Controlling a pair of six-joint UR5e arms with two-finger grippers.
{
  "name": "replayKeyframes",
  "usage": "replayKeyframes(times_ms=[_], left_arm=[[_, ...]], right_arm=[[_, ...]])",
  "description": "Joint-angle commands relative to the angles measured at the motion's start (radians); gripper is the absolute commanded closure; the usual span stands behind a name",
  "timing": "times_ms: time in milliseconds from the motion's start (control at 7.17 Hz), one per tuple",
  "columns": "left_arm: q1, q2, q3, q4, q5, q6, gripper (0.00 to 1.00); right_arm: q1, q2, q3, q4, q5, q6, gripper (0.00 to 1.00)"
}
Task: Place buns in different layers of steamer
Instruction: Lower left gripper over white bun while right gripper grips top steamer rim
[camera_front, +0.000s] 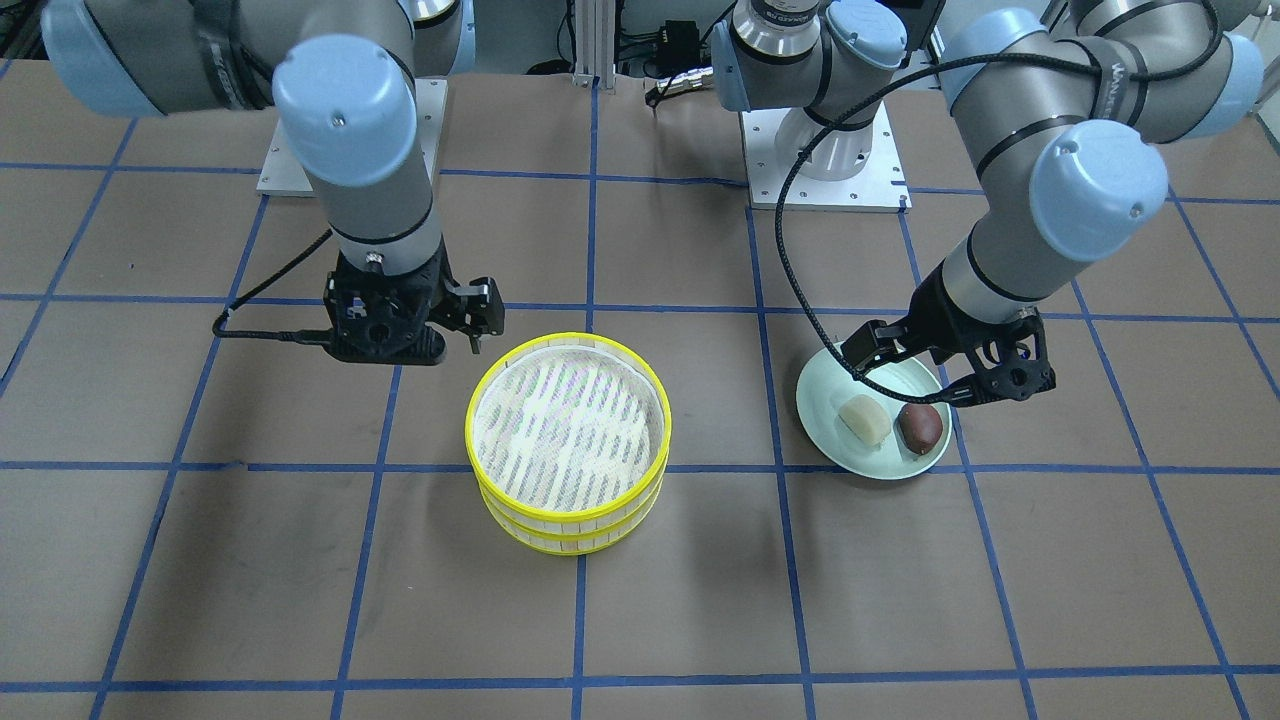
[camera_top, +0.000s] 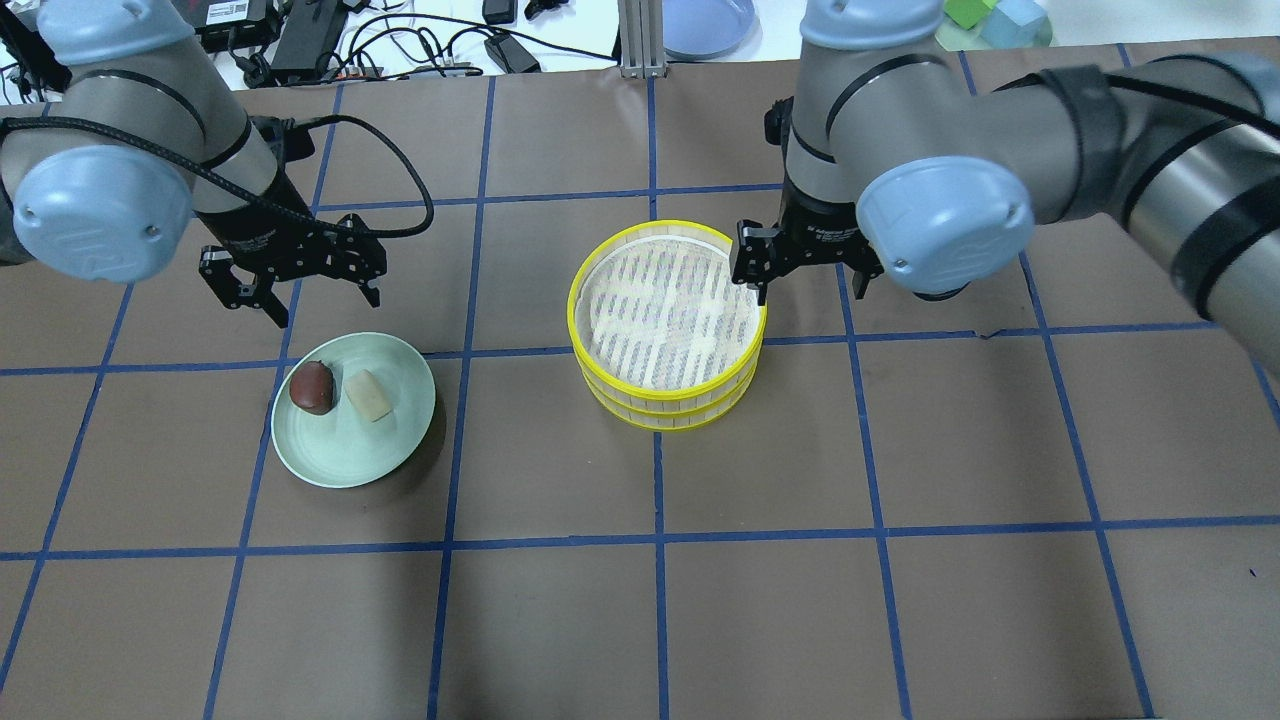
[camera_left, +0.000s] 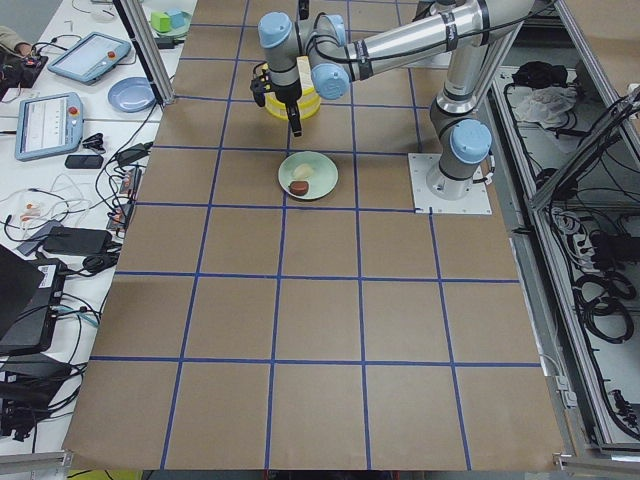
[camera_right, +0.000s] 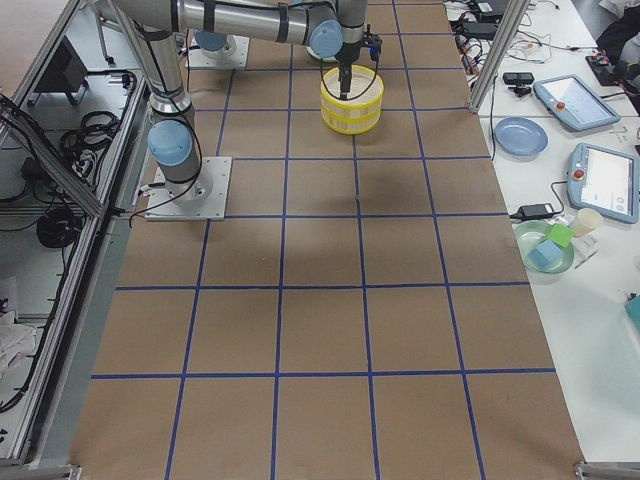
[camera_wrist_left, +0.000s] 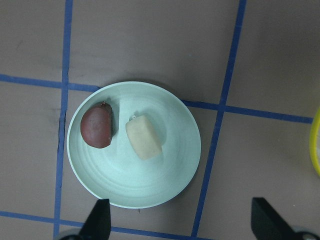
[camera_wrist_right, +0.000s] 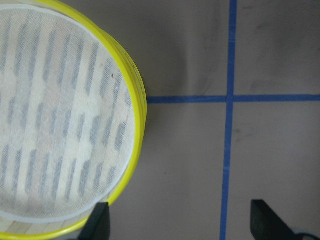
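Observation:
My right gripper next grabs the steamer by its yellow rim, to open up the layers for the buns.
Two steamer layers are stacked mid-table, the upper layer on the lower layer. The upper mesh floor is empty; the lower floor is hidden. The stack also shows in the front view. A cream bun and a reddish-brown bun lie side by side on a pale green plate. My left gripper is open and empty, above the plate's robot-side edge. In the left wrist view the cream bun and brown bun sit ahead of its fingertips. My right gripper is open and empty, just beside the stack's rim.
The brown table has a blue tape grid. Arm base plates stand on the robot's side. A blue dish, cables and tablets lie off the table's far edge.

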Motion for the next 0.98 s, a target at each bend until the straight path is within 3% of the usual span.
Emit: replayKeyframes(times_ms=[0,140,279,419,558,698,837], left_arm=[[0.003,-0.096,-0.019,0.014,0.002,-0.058,0.0],[0.005,-0.141,-0.019,0.015,0.003,-0.058,0.0],[0.005,-0.184,-0.019,0.017,0.002,-0.058,0.0],[0.005,-0.216,-0.018,0.017,0.006,-0.055,0.0],[0.005,-0.254,-0.019,0.035,0.005,-0.056,0.0],[0.005,-0.287,-0.019,0.061,0.003,-0.049,0.09],[0.005,-0.307,-0.013,0.067,0.006,-0.044,0.47]], right_arm=[[0.011,0.14,0.008,-0.109,0.002,0.01,0.17],[0.011,0.142,0.008,-0.109,0.002,0.01,0.39],[0.011,0.142,0.007,-0.109,0.002,0.01,0.73],[0.009,0.142,0.007,-0.106,0.002,0.01,0.99],[0.011,0.14,0.003,-0.106,0.002,0.01,1.0],[0.009,0.137,0.002,-0.105,0.046,0.013,1.0],[0.009,0.134,-0.007,-0.1,0.062,0.013,1.0]])
